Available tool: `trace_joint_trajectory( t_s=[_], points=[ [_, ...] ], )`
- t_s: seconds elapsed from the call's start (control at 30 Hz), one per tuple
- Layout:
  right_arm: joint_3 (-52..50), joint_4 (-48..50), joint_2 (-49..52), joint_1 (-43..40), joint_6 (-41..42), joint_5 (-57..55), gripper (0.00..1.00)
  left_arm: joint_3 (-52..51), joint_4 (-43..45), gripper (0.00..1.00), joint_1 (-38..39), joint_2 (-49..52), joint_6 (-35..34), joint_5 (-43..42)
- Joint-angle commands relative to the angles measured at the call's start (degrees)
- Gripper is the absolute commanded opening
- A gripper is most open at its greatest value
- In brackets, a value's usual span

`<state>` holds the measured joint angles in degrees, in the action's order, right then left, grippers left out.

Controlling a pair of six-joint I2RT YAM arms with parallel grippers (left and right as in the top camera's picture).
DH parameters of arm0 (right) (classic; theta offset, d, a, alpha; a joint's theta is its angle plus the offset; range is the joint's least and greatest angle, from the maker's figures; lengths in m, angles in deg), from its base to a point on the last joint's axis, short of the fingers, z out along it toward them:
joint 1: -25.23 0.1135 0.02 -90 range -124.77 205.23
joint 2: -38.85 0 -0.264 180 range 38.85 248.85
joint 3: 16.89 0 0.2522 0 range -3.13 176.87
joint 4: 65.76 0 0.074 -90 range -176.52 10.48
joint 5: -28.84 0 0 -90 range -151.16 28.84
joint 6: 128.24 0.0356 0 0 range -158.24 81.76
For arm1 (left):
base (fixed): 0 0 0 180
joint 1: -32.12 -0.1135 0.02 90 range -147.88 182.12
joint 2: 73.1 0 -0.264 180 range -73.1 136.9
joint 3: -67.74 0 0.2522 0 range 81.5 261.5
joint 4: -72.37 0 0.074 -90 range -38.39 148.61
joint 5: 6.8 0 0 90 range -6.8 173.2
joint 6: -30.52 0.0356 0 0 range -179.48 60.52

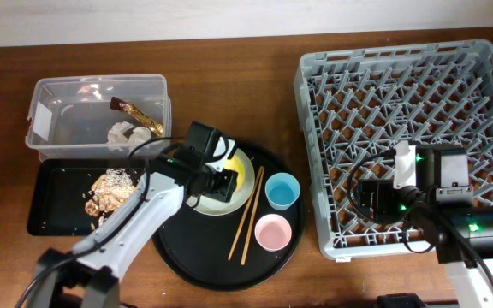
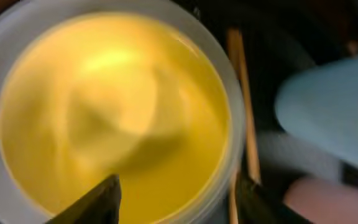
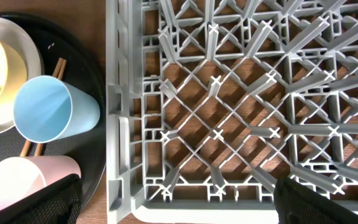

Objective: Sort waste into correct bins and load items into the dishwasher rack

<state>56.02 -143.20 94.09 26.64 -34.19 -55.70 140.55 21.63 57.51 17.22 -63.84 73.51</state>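
The yellow bowl's rim point(image 1: 235, 186) is below my left gripper's fingers. My left gripper would miss the pink cup point(image 1: 273, 232) if it closed now, so it should first move about 11 cm back toward my base and about 7 cm to the right.
The yellow bowl point(image 1: 240, 171) sits on the grey plate point(image 1: 221, 205) on a round black tray. My left gripper point(image 2: 179, 208) is open right over the bowl point(image 2: 104, 106), one finger inside it and the other outside its rim. The chopsticks point(image 1: 246, 214), blue cup point(image 1: 282, 191) and pink cup point(image 1: 273, 232) are beside it. The clear box point(image 1: 58, 94) holds a wrapper point(image 1: 137, 111) and a tissue wad point(image 1: 125, 131). The shallow black tray point(image 1: 54, 201) holds food scraps point(image 1: 109, 190). My right gripper point(image 3: 179, 205) is open and empty above the near-left corner of the grey rack point(image 3: 229, 93).
The round black tray point(image 1: 229, 257) lies between the bins and the rack point(image 1: 418, 85). In the right wrist view the blue cup point(image 3: 51, 115) and pink cup point(image 3: 23, 177) stand close to the rack's left wall. Bare wooden table surrounds everything.
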Motion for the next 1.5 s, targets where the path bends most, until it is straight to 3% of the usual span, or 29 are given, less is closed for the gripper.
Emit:
trace_joint_trajectory(
  t_s=[0.0, 0.07, 0.17, 0.27, 0.4, 0.47, 0.53, 0.57, 0.7, 0.8, 0.9, 0.93, 0.97, 1.03, 1.17, 1.2, 1.27, 1.47],
  points=[
    [1.1, 0.0, -0.1, -0.3, 0.0, 0.3, 0.99, 3.8, -2.9, 0.59, 0.1, -6.8, 0.0, -13.7],
    [1.1, 0.0, -0.1, -0.3, 0.0, 0.3, 0.99, 3.7, -6.1, 0.59, 1.3, -8.0, 0.0, -20.3],
    [1.1, -0.1, -0.1, -0.3, 0.0, 0.3, 0.99, 3.3, -9.9, 0.59, 5.5, -7.3, 0.0, -19.1],
    [1.1, -0.5, -0.1, -0.3, 0.0, 0.3, 0.99, 1.6, -10.1, 0.58, 12.0, -5.3, 0.0, -10.5],
    [1.1, -0.7, -0.1, -0.3, 0.0, 0.3, 0.99, 0.4, -9.5, 0.57, 16.3, 0.9, -0.4, -5.3],
    [1.1, -0.7, -0.1, -0.3, 0.0, 0.3, 0.99, 0.4, -9.3, 0.46, 16.6, 5.6, -2.0, -5.3],
    [1.1, -0.7, -0.1, -0.3, 0.0, 0.3, 0.99, 0.4, -9.0, 0.08, 16.5, 7.3, -2.5, -5.3],
    [1.1, -0.7, -0.1, -0.3, 0.0, 0.3, 0.99, 0.7, -9.0, 0.00, 16.5, 7.0, -2.5, -5.3],
    [1.1, -0.9, -0.1, -0.3, 0.0, 0.2, 0.99, 4.2, -11.5, 0.00, 16.0, -0.3, -2.5, -5.2],
    [1.1, -0.8, -0.1, -0.3, 0.0, -0.2, 0.99, 5.1, -11.1, 0.00, 10.3, -9.9, -3.5, -5.3],
    [1.1, 1.9, 0.0, -0.3, 3.0, -0.1, 0.99, 5.1, -7.4, 0.00, 1.1, -13.2, -14.5, -6.6],
    [1.1, 3.9, 0.5, -0.3, 6.0, 0.5, 0.99, 4.8, -3.5, 0.00, -2.7, -12.8, -18.2, -12.6],
    [1.1, 6.0, 1.3, -0.3, 6.3, 4.8, 0.99, 4.6, 2.6, 0.00, -6.8, -11.7, -18.3, -24.9],
    [1.1, 8.9, 4.3, -0.3, 5.2, 18.3, 0.99, 4.6, 11.1, 0.00, -10.9, -8.9, -21.5, -40.0],
    [1.1, 12.3, 10.1, -0.3, -0.3, 43.2, 0.99, 4.6, 23.2, 0.00, -13.7, -1.9, -28.3, -57.4],
    [1.1, 15.0, 12.5, -0.3, -5.5, 53.7, 0.99, 4.6, 25.7, 0.00, -13.7, 0.5, -28.5, -63.0],
    [1.1, 18.3, 15.6, -0.3, -7.1, 61.6, 0.99, 4.6, 26.0, 0.00, -13.4, 2.0, -28.5, -67.3],
    [1.1, 22.3, 20.9, -0.1, -7.1, 68.2, 0.98, 4.6, 27.6, 0.00, -7.2, 2.0, -28.5, -66.2]
  ],
)
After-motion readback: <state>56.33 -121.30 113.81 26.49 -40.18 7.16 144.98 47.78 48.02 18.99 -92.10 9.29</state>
